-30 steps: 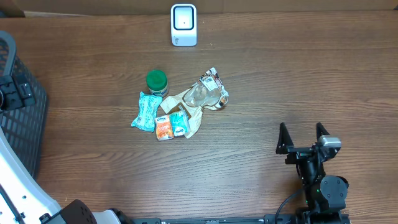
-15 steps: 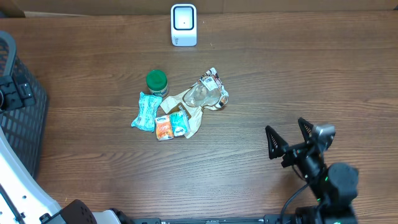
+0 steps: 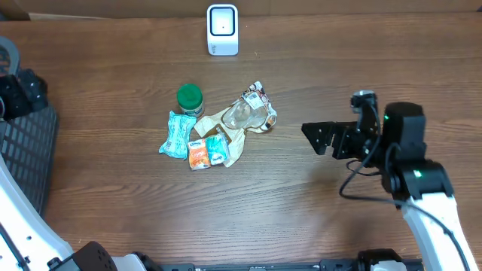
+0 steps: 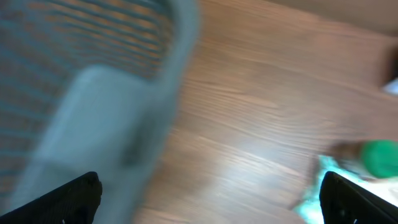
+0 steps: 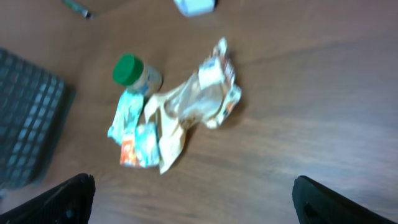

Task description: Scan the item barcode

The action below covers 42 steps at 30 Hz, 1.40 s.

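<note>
The left gripper will press its closed fingers on the crumpled clear wrapper's jar-side edge (image 3: 210, 123) (image 4: 387, 188) next, so the wrapper's opposite edge stays free for the right gripper to grab and scan it.
Several small items lie heaped mid-table: a green-lidded jar (image 3: 190, 98) (image 5: 127, 68), a teal packet (image 3: 177, 134), an orange packet (image 3: 198, 156) and a crumpled clear wrapper (image 3: 245, 120) (image 5: 199, 99). No barcode can be made out. A white scanner (image 3: 222, 30) stands at the far edge. My right gripper (image 3: 320, 138) (image 5: 193, 202) hangs open right of the heap, pointing at it, nothing between its fingers. My left gripper (image 3: 30, 92) (image 4: 208, 199) is open above the basket's far end. Its blurred view shows the jar's green lid (image 4: 380, 155) at the right.
A dark mesh basket (image 3: 26, 154) (image 4: 124, 93) fills the table's left edge, under and beside my left arm. A pen-like object (image 5: 78, 9) lies near the far edge. Bare wood separates the heap from my right gripper.
My right arm rose from the front right of the table, swung left and now points at the heap. My left arm shifted slightly farther away over the basket. The items have not moved.
</note>
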Tool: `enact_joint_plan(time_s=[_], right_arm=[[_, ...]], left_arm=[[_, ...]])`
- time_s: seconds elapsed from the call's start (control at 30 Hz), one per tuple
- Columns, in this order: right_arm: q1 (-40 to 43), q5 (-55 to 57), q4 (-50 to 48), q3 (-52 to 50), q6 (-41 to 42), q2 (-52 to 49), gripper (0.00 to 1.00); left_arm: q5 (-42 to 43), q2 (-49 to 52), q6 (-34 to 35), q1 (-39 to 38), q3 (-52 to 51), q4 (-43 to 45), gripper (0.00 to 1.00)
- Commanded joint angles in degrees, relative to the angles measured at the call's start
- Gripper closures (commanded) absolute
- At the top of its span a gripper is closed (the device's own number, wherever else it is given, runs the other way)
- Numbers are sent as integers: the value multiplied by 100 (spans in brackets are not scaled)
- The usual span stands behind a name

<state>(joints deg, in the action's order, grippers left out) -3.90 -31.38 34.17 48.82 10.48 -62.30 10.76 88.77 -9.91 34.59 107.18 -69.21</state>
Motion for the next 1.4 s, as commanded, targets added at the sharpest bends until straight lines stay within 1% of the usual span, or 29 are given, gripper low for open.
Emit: enact_joint_plan(time_s=[0.0,0.03,0.1,0.13,0.17,0.2,0.23,0.27,0.3,0.33,0.37,0.4,0.43,0.47,0.5,0.57,0.6,0.63,0.67,0.8,0.97,1.07,1.17,1.23,1.3,1.37], right_arm=[[-22,-905,-111,114,0,-343,0],[-22,-1023,-155,114,-2,-415,0],[-22,-1196,-212,114,0,-546,0],[-22,-1204,-245,114,2,-595,0],[-22,-1202,-260,114,20,-610,0],[-22,-1202,-280,114,26,-614,0],[-22,-1191,-282,114,79,-612,4],[-22,-1128,-284,114,216,-614,6],[-22,-1014,-291,114,382,-614,11],[-22,-750,-306,114,776,-614,18],[-22,-538,-352,114,1167,-614,22],[-22,-387,-417,114,1508,-623,28],[-24,-291,-522,114,1818,-634,30],[-35,-221,-678,114,2098,-664,30],[-72,-133,-831,111,2312,-710,30],[-229,105,-1113,111,2651,-925,29],[-372,302,-1228,111,2916,-1207,29],[-439,334,-1320,111,3003,-1388,29],[-492,343,-1423,111,3056,-1567,30],[-667,278,-1926,111,3154,-2374,33],[-1008,133,-2811,114,3152,-3300,39],[-1198,146,-3300,114,3156,-3696,44],[-1362,584,-3526,114,3458,-4041,52],[-1436,811,-3657,114,3617,-4210,54],[-1556,850,-4019,114,3624,-4395,55],[-1639,1025,-4140,114,3628,-4444,55]], left_arm=[[2087,96,367,20,-7,0,0],[2415,96,358,9,-7,39,0],[3340,96,197,-92,-7,153,0],[3541,103,177,-208,-7,249,0],[3554,107,179,-354,-7,341,0],[3285,109,249,-750,-7,492,0],[2612,122,586,-1292,-7,651,0],[2151,127,811,-1648,-7,721,0],[1773,151,942,-1963,-7,776,0],[1447,170,992,-2275,-7,800,9],[1069,221,997,-2660,-7,809,22],[807,275,999,-2927,-7,804,37],[509,345,1047,-3211,-9,782,57],[236,424,1137,-3438,-9,765,65],[-118,557,1320,-3698,-9,748,70],[-415,809,1598,-3963,-9,737,70],[-372,997,1797,-4041,-9,734,71],[-367,1073,1934,-4068,-9,728,73],[-367,1139,2028,-4087,-9,726,74],[-369,1403,2039,-4229,-9,730,76],[-369,1657,2041,-4444,-9,737,79],[-356,1768,2046,-4555,-9,802,79],[-348,1862,2046,-4625,-9,839,80],[-372,1932,2039,-4653,-9,844,80],[-369,2011,2039,-4664,-9,846,81],[-369,2063,2039,-4664,-9,848,82]])
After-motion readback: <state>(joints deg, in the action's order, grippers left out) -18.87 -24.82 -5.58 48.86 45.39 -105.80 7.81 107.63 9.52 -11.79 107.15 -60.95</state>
